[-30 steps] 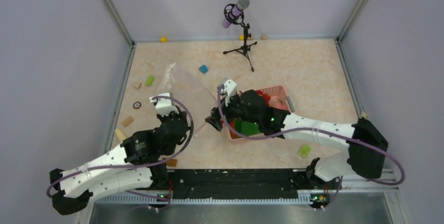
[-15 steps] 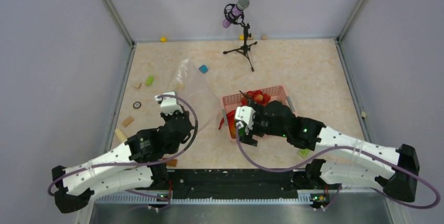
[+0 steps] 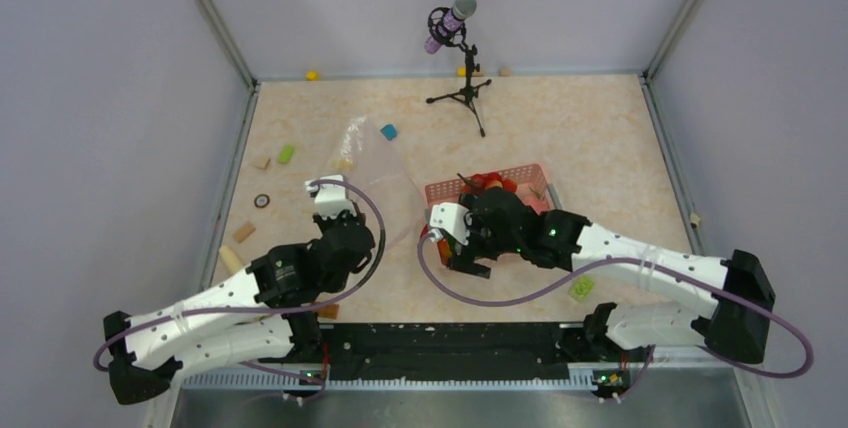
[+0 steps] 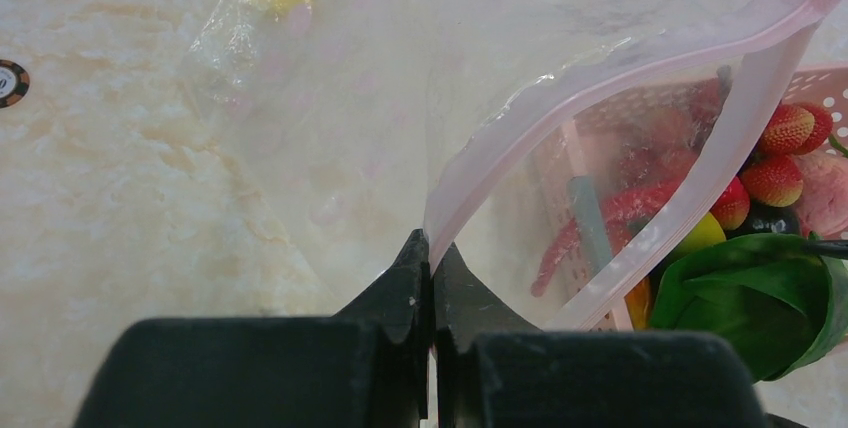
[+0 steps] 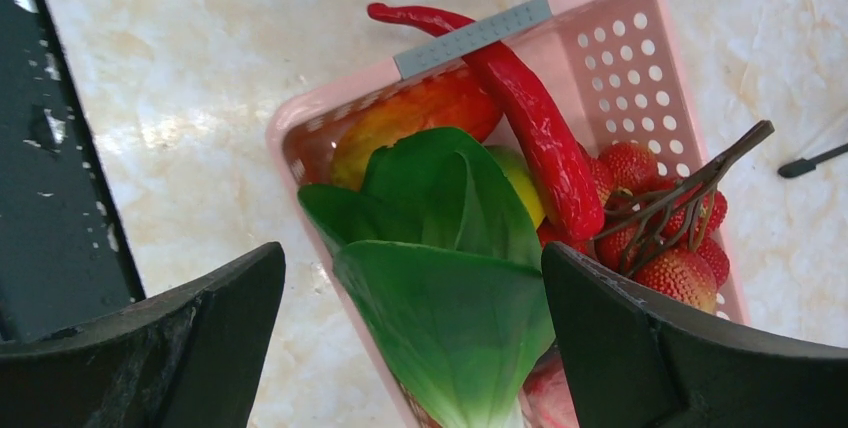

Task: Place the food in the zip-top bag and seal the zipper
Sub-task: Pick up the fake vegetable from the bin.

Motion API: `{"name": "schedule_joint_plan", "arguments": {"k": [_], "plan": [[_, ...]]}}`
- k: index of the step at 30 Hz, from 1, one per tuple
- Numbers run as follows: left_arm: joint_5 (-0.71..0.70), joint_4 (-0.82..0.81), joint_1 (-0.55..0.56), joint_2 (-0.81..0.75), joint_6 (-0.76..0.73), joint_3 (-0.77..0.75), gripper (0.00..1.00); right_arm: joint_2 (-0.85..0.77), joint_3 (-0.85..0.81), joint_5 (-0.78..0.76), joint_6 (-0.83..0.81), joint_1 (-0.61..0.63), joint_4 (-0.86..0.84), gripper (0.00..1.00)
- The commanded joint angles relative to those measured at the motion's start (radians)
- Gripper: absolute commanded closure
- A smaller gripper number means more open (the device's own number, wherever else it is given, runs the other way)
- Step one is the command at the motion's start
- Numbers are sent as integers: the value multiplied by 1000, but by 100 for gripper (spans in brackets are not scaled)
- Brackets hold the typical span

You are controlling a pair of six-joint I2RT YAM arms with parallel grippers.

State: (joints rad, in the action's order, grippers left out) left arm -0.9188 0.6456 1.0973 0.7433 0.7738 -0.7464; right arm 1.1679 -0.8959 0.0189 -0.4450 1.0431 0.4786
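My right gripper takes hold of the bok choy by its green leaves next, leaving its pale base free to enter the bag (image 3: 378, 163).
My left gripper (image 4: 432, 248) is shut on the mouth edge of the clear zip-top bag (image 4: 330, 98). The bag's mouth hangs open, and its pale pink zipper (image 4: 640, 43) curves to the upper right. In the top view the left gripper (image 3: 345, 216) holds the bag (image 3: 378, 163) just left of the pink basket (image 3: 530, 173). The food lies in the basket: bok choy (image 5: 450, 308), red chilli (image 5: 530, 128), mango (image 5: 420, 118), red berries (image 5: 670, 268). My right gripper (image 5: 412, 253) stands open above the bok choy with nothing between its fingers.
A microphone on a tripod (image 3: 462, 78) stands at the back. Small blocks lie about: blue (image 3: 388, 132), green (image 3: 286, 153), tan (image 3: 243, 232), another green (image 3: 581, 287) near the right arm. A small round disc (image 3: 262, 201) lies left of the bag.
My right gripper has drawn back from the basket's left end toward the near side and stayed open. The left gripper has carried the bag edge slightly right and farther away.
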Motion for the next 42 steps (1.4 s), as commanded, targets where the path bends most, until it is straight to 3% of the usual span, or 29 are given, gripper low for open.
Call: {"name": "schedule_joint_plan", "arguments": {"k": [1,13,19,23,26,30,33,42], "plan": [[-1,-36,-4,4,-10,-9,100,42,-66,-84,-10,-3,9,1],[0,-51,-4,28,-15,-5,100,109,-6,-206,-22,-9,-98,2],[-14,-46,-3,49,-14,-9,100,112,13,-128,-4,-58,-91,18],[-23,-49,-5,58,-7,-7,100,110,45,-57,-18,-74,-100,22],[-27,-48,-4,68,-4,-9,100,115,48,-45,-15,-85,-100,34],[-31,-45,-4,77,1,-8,100,110,44,-56,11,-90,-85,66],[-35,-47,-5,81,4,-8,100,83,40,-82,14,-90,-74,100],[-31,-50,-5,86,14,-8,100,-115,19,-183,28,-90,-194,100]]}}
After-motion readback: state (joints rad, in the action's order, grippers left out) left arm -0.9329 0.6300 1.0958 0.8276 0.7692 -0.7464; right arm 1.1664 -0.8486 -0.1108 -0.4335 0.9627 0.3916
